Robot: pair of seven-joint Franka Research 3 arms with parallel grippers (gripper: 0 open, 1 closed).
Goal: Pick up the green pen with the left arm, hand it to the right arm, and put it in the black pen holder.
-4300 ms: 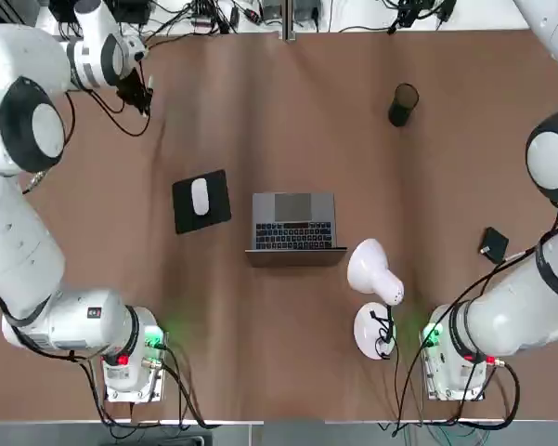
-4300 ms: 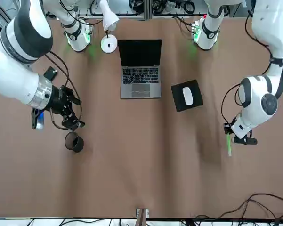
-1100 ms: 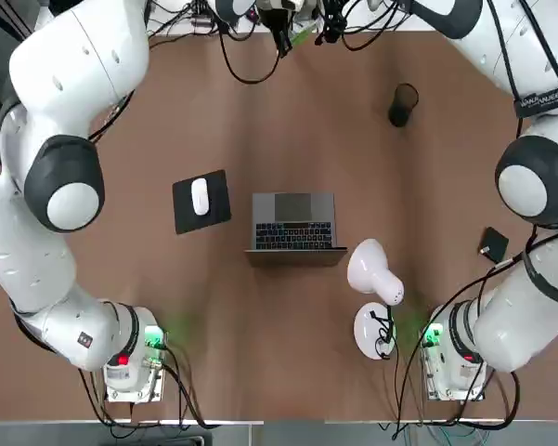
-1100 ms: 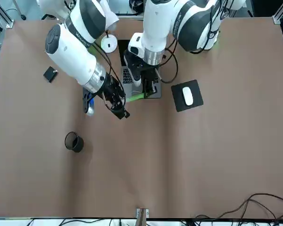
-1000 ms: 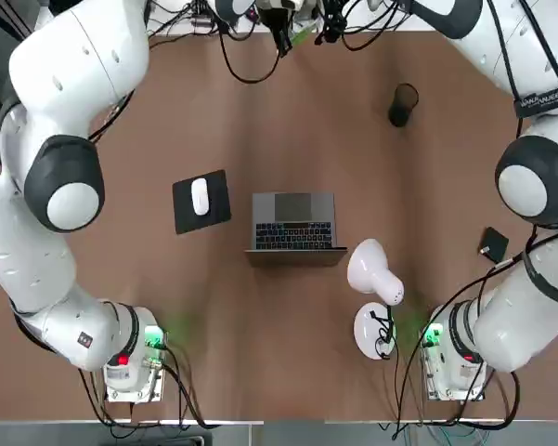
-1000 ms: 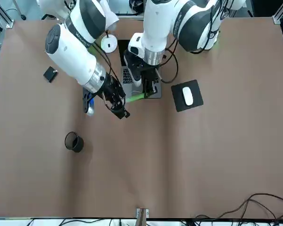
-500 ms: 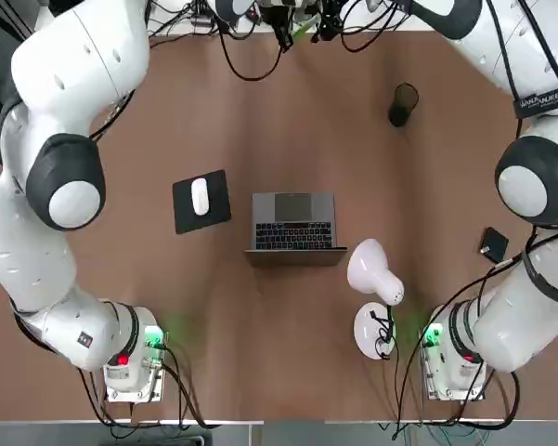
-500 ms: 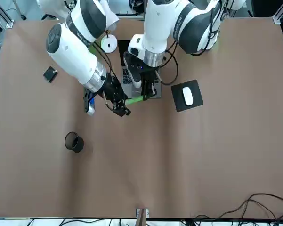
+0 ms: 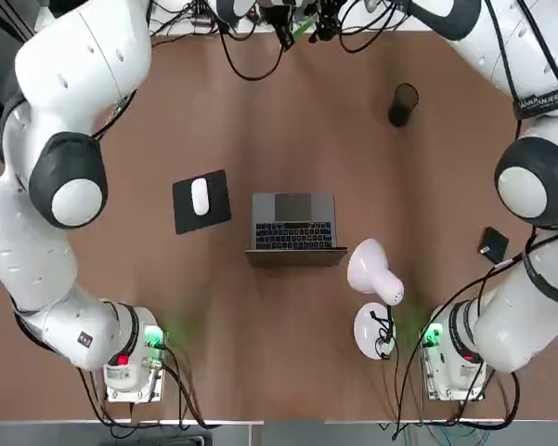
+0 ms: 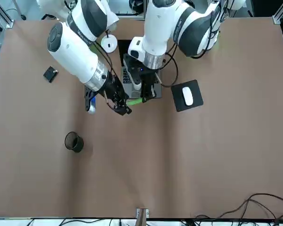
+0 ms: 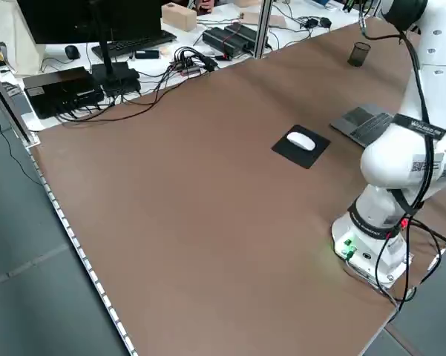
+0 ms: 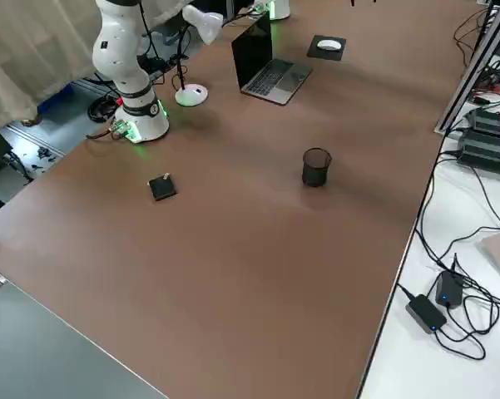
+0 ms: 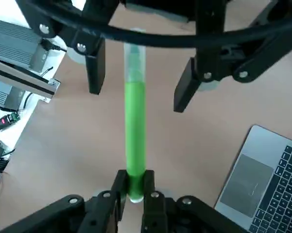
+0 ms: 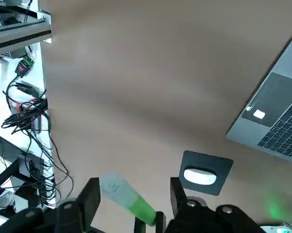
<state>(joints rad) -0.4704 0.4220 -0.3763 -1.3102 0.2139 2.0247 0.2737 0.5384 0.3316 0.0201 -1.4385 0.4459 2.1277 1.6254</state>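
The pen's green end (image 14: 143, 211) should stay free to go into the black pen holder, so my right gripper will next grab the pen by its whitish end (image 14: 114, 186).
The green pen (image 13: 134, 126) hangs level above the table in front of the laptop, pinched at one end by my left gripper (image 13: 132, 178), which is shut on it. Its free end reaches between the fingers of my right gripper (image 14: 134, 188), which stand open on either side with gaps to the pen (image 14: 132, 202). From the front, the left gripper (image 10: 146, 93), the pen (image 10: 135, 100) and the right gripper (image 10: 122, 107) line up end to end. The black pen holder (image 10: 74, 141) stands upright on the table well apart from them, on the right arm's side (image 9: 402, 104).
An open laptop (image 9: 294, 226) sits mid-table, with a white mouse on a black pad (image 9: 201, 198) to its left. A white desk lamp (image 9: 376, 279) stands near the right arm's base and a small black gadget (image 9: 493, 245) lies at the right edge. Cables crowd the far edge.
The right gripper has slid closer along the pen and its fingers have narrowed around the free end. The left gripper keeps its hold and has barely moved.
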